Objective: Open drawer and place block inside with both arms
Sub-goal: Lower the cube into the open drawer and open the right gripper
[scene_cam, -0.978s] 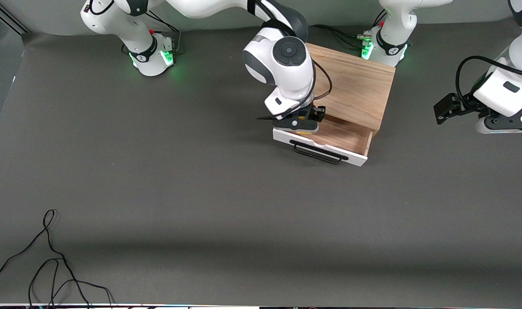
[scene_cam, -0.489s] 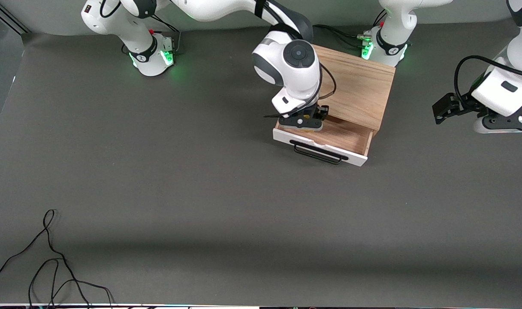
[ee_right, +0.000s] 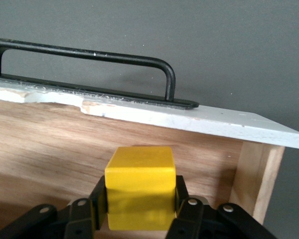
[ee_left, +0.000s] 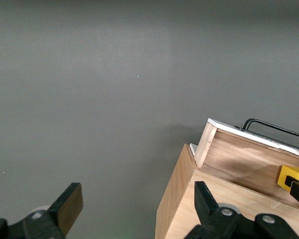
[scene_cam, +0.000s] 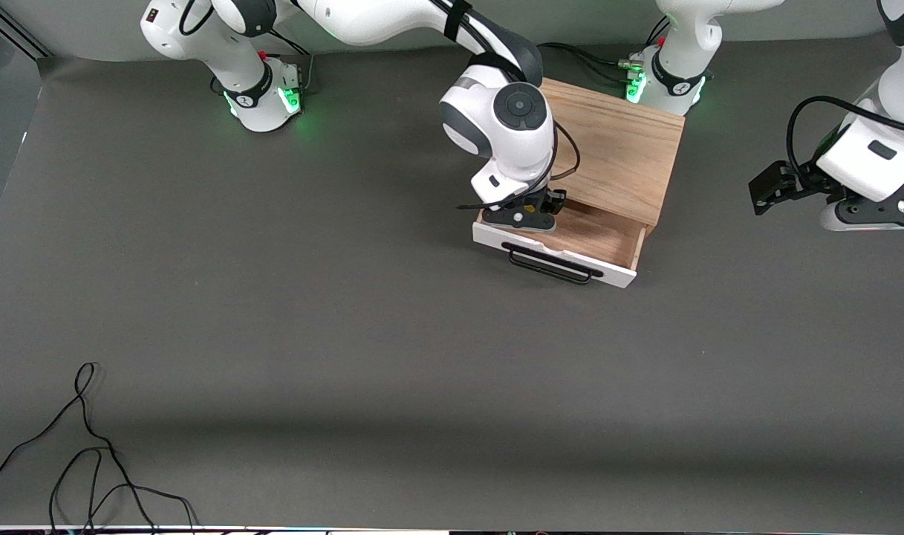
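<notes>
My right gripper is ready to let go of the yellow block now, because the block stands low in the drawer, inside the white front panel.
The drawer (scene_cam: 570, 236) of the light oak box (scene_cam: 619, 145) stands pulled out, with its white front panel and black handle (scene_cam: 550, 265) toward the front camera. My right gripper (scene_cam: 521, 217) is down in the drawer at the right arm's end. It is shut on the yellow block (ee_right: 139, 186), just inside the white panel (ee_right: 189, 117) and handle (ee_right: 89, 55). The block is hidden in the front view. My left gripper (scene_cam: 871, 214) waits open and empty over the table beside the box. In the left wrist view (ee_left: 137, 204) the drawer (ee_left: 239, 159) and block (ee_left: 291, 175) show.
A loose black cable (scene_cam: 88, 446) lies on the dark grey mat near the front edge at the right arm's end. The arm bases (scene_cam: 262, 93) stand along the table's edge farthest from the front camera, one right by the box.
My right gripper has carried the block from over the drawer's front panel to farther inside the drawer, toward the box, and lower. The left arm has barely moved.
</notes>
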Tool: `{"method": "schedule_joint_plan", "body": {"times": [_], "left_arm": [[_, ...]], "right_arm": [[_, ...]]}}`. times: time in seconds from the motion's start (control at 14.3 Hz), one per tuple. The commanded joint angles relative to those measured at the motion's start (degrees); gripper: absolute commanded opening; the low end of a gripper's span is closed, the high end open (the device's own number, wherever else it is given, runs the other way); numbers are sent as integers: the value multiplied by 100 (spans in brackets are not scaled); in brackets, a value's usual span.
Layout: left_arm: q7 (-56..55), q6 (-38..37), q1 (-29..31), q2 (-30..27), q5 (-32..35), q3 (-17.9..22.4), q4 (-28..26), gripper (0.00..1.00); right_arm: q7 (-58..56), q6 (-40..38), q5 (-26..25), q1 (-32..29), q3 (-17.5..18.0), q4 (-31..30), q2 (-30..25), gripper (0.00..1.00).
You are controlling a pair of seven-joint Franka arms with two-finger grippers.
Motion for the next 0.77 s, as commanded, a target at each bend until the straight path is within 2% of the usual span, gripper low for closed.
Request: {"method": "schedule_joint_plan", "body": {"times": [0.0, 0.21, 0.42, 0.56, 0.7], "left_arm": [[65, -87, -13, 6, 32, 15, 87, 100], [65, -78, -5, 15, 32, 15, 87, 100], [65, -78, -22, 15, 32, 15, 87, 100], [65, -69, -22, 15, 32, 15, 87, 100], [65, -78, -40, 15, 32, 15, 87, 100]], "right_arm": [[205, 21, 42, 29, -46, 148, 80, 100], [487, 4, 33, 11, -63, 192, -34, 100], [417, -76, 25, -85, -124, 166, -437, 100], [242, -425, -37, -374, -229, 148, -736, 100], [-450, -978, -37, -821, -283, 17, -1219, 100]]}}
